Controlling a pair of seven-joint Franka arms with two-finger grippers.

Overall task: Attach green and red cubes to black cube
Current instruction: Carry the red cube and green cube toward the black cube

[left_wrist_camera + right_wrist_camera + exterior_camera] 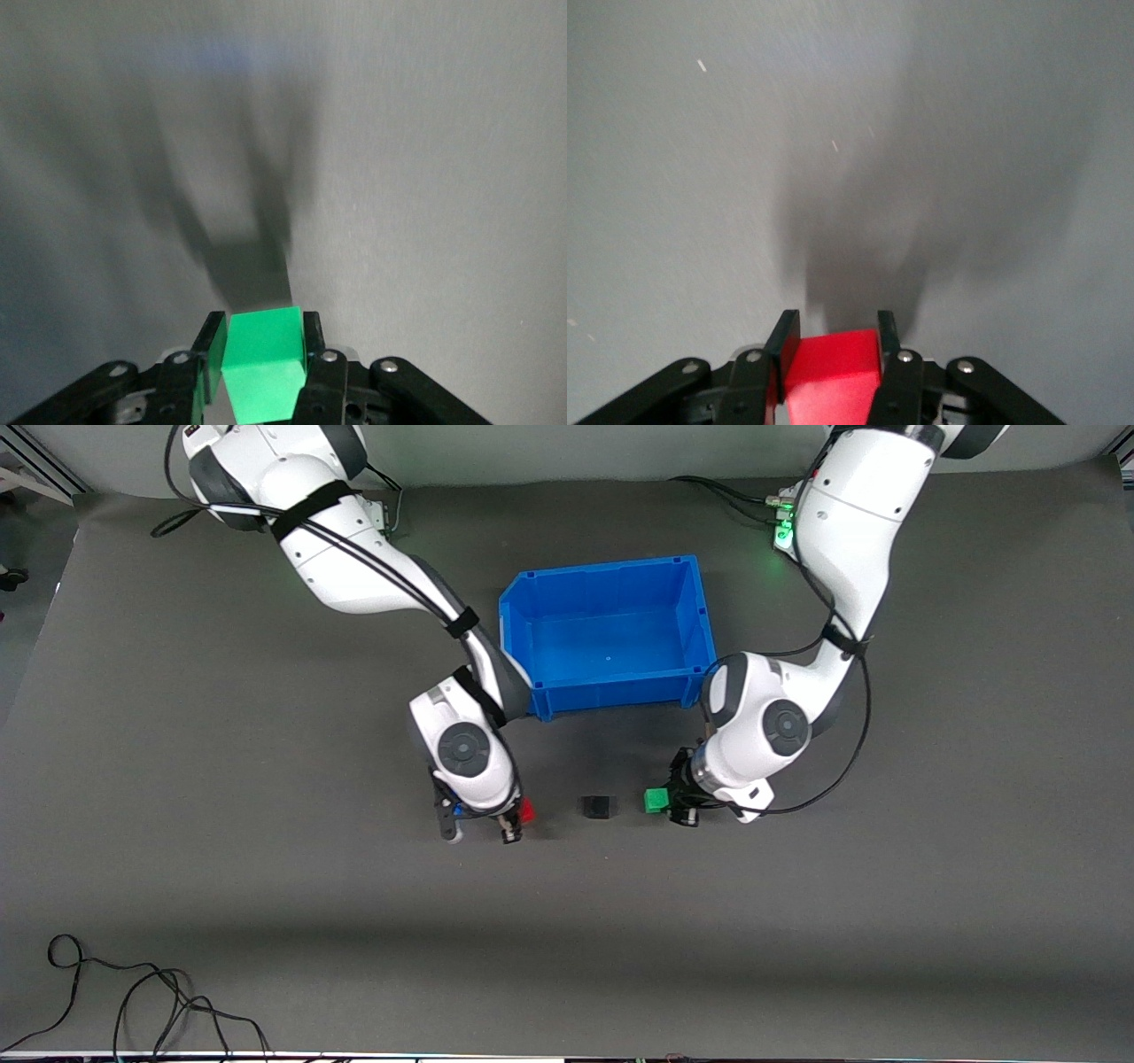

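The red cube (527, 811) is short of the black cube's side in the front view, so it's too early to let go and my right gripper should keep hold of it now. It needs to move about 8 cm toward the black cube and about 1 cm down first, until the cubes meet, and only then open.
The black cube (596, 807) sits on the grey table mat between the two hands. My left gripper (666, 802) is shut on the green cube (656, 800), held just above the mat beside the black cube, toward the left arm's end. In the left wrist view the green cube (264, 363) fills the gap between the fingers (209, 341). My right gripper (521, 815) is shut on the red cube (527, 811), beside the black cube toward the right arm's end. In the right wrist view the red cube (831, 372) sits between the fingers (782, 341).
A blue bin (609, 634) stands open and empty, farther from the front camera than the cubes. Black cables (133, 1001) lie on the mat near the front edge at the right arm's end.
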